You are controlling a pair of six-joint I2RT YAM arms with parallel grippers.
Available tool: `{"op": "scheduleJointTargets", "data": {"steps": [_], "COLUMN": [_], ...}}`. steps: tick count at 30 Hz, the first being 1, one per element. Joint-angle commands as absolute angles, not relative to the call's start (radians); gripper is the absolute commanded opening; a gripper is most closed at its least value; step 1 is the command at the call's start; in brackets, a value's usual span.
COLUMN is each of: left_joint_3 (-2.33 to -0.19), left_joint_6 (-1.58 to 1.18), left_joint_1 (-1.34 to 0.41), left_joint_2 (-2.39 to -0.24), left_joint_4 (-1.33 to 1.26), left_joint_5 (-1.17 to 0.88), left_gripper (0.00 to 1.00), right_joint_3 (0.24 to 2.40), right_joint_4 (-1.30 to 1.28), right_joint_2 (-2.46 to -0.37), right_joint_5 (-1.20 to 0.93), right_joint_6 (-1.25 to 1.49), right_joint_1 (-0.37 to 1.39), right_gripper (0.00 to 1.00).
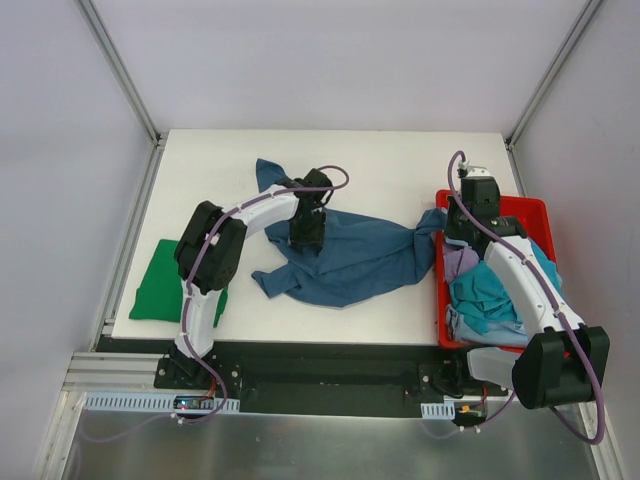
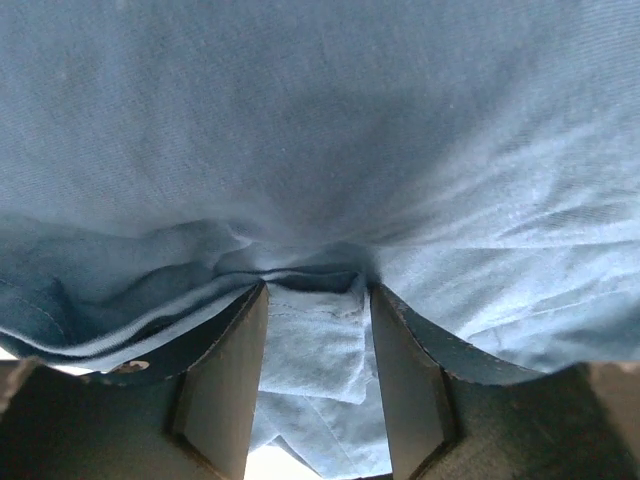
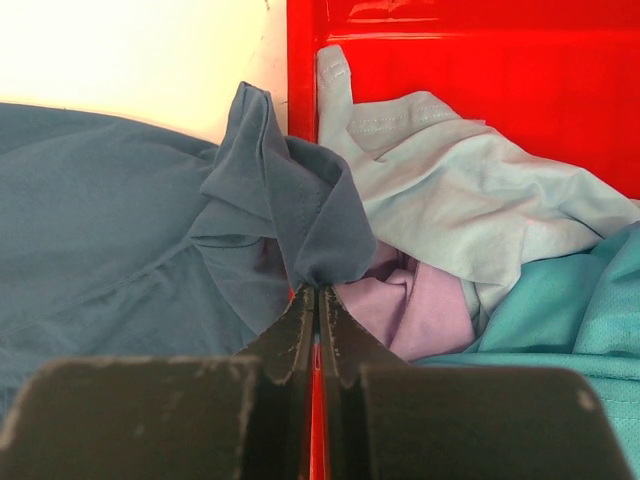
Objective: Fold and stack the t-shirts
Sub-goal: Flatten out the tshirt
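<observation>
My left gripper is pressing its fingertips into the cloth beside the loose fold in the left wrist view, so it should close on the fold now.
A dark teal-blue t-shirt lies crumpled across the table's middle, with one corner drawn up to the bin's left wall. My left gripper presses down on the shirt's left part. In the left wrist view that shirt fills the frame, and the left gripper stands open with a loose fold between its fingers. My right gripper is shut on a bunched corner of the dark shirt at the bin's edge. A bright green t-shirt lies folded at the table's left edge.
A red bin at the right holds a teal shirt, a light blue shirt and a lavender shirt. The right arm reaches over the bin. Grey walls close in the table on three sides.
</observation>
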State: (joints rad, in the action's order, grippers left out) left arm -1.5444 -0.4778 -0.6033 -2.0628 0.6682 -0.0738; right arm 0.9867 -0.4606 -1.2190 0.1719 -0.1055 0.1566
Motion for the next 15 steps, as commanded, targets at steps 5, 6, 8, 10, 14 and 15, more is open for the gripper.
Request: {"op": "scheduleJointTargets", "data": {"steps": [5, 6, 8, 10, 14, 15], "left_joint_3": [-1.586, -1.586, -1.585, -1.583, -1.566, -1.559], "left_joint_6": [-0.454, -0.453, -0.453, -0.454, -0.462, -0.463], "left_joint_1": [-0.618, -0.618, -0.618, -0.618, -0.618, -0.618], "left_joint_2": [-2.08, -2.082, -2.077, -2.065, -2.017, -2.004], "left_joint_4": [0.733, 0.738, 0.744, 0.747, 0.759, 0.759], "left_joint_5": [-0.038, -0.037, -0.04, -0.047, -0.037, -0.034], "left_gripper": [0.38, 0.32, 0.22, 0.16, 0.03, 0.0], "right_joint_3": [0.989, 0.989, 0.989, 0.989, 0.989, 0.989], "right_joint_4": [-0.449, -0.449, -0.449, -0.449, -0.449, -0.451], "right_joint_2": [-1.21, -1.21, -1.21, -1.212, -1.212, -1.212], "right_joint_5": [0.195, 0.198, 0.202, 0.206, 0.218, 0.221], "right_joint_6": [-0.112, -0.112, -0.112, -0.11, -0.11, -0.11], "right_joint_1": [0.152, 0.152, 0.152, 0.152, 0.15, 0.15], "right_gripper": [0.01, 0.01, 0.01, 0.01, 0.01, 0.01]}}
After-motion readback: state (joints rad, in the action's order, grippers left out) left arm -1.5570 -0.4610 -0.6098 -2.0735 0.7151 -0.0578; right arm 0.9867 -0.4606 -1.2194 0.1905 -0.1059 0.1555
